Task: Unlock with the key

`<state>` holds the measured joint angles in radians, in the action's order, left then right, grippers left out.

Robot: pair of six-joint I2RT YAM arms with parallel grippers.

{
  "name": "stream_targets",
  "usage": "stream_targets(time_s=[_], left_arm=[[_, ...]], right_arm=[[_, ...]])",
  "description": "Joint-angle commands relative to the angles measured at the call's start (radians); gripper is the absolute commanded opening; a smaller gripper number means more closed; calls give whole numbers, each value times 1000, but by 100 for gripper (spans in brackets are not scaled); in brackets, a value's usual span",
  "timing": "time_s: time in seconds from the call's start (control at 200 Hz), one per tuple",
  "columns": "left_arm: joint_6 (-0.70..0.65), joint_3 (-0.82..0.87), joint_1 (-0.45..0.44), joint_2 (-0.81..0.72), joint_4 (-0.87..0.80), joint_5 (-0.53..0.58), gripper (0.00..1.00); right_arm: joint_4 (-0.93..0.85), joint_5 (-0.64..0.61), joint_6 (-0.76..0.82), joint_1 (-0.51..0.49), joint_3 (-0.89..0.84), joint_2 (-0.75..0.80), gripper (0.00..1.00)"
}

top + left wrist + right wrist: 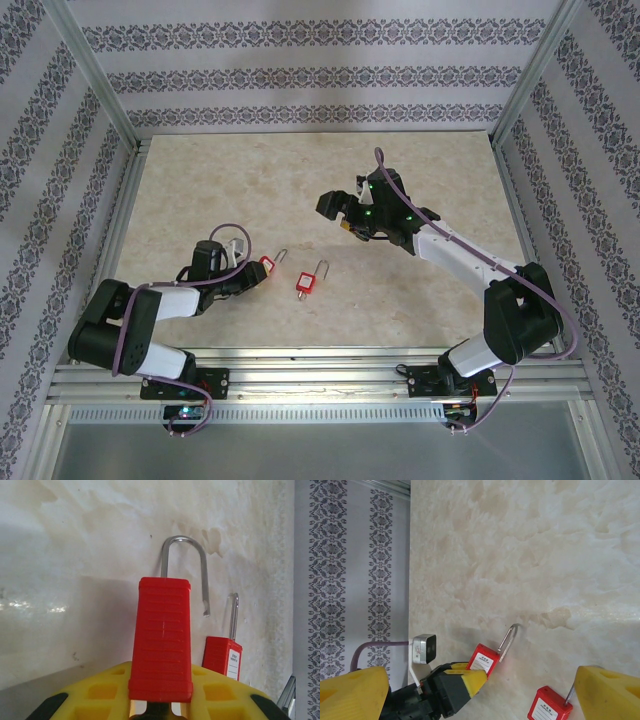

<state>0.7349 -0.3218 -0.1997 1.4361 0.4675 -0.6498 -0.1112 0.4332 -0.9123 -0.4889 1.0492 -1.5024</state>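
My left gripper releases the red padlock next, since the padlock is low over a flat patch of the marble table and would land there.
My left gripper [250, 275] is shut on the body of a red padlock [162, 640], which sits between its yellow fingers [100, 695]. The lock's steel shackle [185, 565] stands open, its free end out of the body. A dark part with brass edges shows under the lock's base; I cannot tell whether it is the key. The same held lock [485, 660] lies low over the table in the right wrist view. My right gripper [342, 215] hovers farther back and to the right, open and holding nothing, its yellow fingers [350, 695] wide apart.
A second red padlock [304, 283] with a white label lies on the marble table [300, 190] just right of the held one; it also appears as the small lock [222, 657] and the lower lock [549, 707]. Aluminium frame posts and patterned walls [300, 80] enclose the table.
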Motion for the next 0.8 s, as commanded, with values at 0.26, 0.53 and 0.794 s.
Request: stream_targets(time_s=[0.26, 0.53, 0.794], left_arm=[[-24, 22, 42, -37, -5, 23, 37], [-43, -17, 120, -254, -293, 149, 92], [-175, -233, 157, -612, -775, 529, 100]], right_arm=[[10, -21, 11, -11, -13, 31, 95], [4, -13, 12, -13, -11, 36, 95], [-418, -404, 291, -2, -3, 242, 97]])
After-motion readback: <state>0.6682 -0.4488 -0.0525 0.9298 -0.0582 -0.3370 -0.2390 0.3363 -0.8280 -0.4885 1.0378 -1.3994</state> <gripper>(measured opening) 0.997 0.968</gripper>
